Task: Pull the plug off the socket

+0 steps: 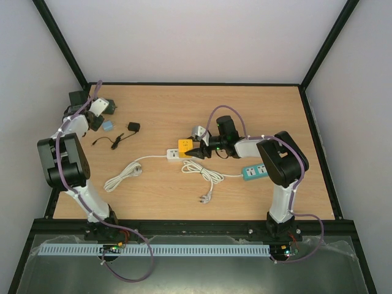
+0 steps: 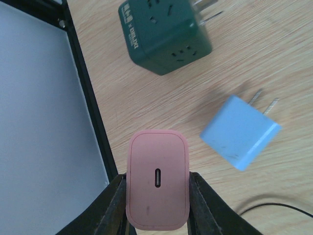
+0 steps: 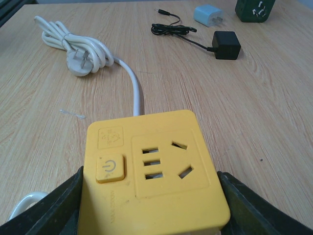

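Note:
The pink charger plug (image 2: 157, 166) hangs above the wooden tabletop and would fall there if I opened now, so my left gripper should first lower it about 5 cm and move it about 3 cm to the left, then let go.
My left gripper (image 2: 157, 193) is shut on a pink charger plug (image 2: 157, 166), its USB-C port facing the camera, held above the table's far left edge; in the top view this gripper (image 1: 97, 120) is by the left frame. My right gripper (image 3: 149, 196) is shut on a yellow socket cube (image 3: 151, 166) with a power button and empty slots. In the top view the cube (image 1: 184, 146) sits at the right end of a white power strip (image 1: 174, 154), with the right gripper (image 1: 197, 149) on it.
A green cube adapter (image 2: 164, 32) and a light blue charger (image 2: 239, 132) lie near the left gripper. A black adapter with cable (image 3: 226, 45), a coiled white cord (image 3: 78, 51), a teal power strip (image 1: 253, 172) and a white cable bundle (image 1: 205, 174) lie on the table.

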`<state>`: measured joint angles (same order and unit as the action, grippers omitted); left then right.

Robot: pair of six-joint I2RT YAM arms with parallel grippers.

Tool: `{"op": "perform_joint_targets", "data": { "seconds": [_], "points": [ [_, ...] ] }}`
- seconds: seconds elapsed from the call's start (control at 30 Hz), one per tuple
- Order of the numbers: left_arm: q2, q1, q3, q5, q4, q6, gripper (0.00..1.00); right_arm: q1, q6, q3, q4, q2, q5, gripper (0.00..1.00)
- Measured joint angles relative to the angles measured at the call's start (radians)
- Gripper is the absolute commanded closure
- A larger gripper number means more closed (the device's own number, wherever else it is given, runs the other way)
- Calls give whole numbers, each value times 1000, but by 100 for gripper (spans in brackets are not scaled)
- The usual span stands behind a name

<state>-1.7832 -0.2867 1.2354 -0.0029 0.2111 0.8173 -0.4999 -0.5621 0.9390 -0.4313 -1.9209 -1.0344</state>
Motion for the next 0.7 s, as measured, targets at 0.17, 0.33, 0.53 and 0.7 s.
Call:
{"op": "perform_joint_targets", "data": {
  "seconds": [0.17,0.33,0.53,0.7],
  "points": [
    [-73,0,36,-80,-21,-1,78,0,0,0,0,0,0,77],
    [-106,0,42,-142,-48,7,78,0,0,0,0,0,0,77],
    [-140,0,43,-187,-73,16,77,0,0,1,0,0,0,77],
    [-159,0,43,-203,-94,24,75,0,0,1,0,-1,-1,77]
  ]
}}
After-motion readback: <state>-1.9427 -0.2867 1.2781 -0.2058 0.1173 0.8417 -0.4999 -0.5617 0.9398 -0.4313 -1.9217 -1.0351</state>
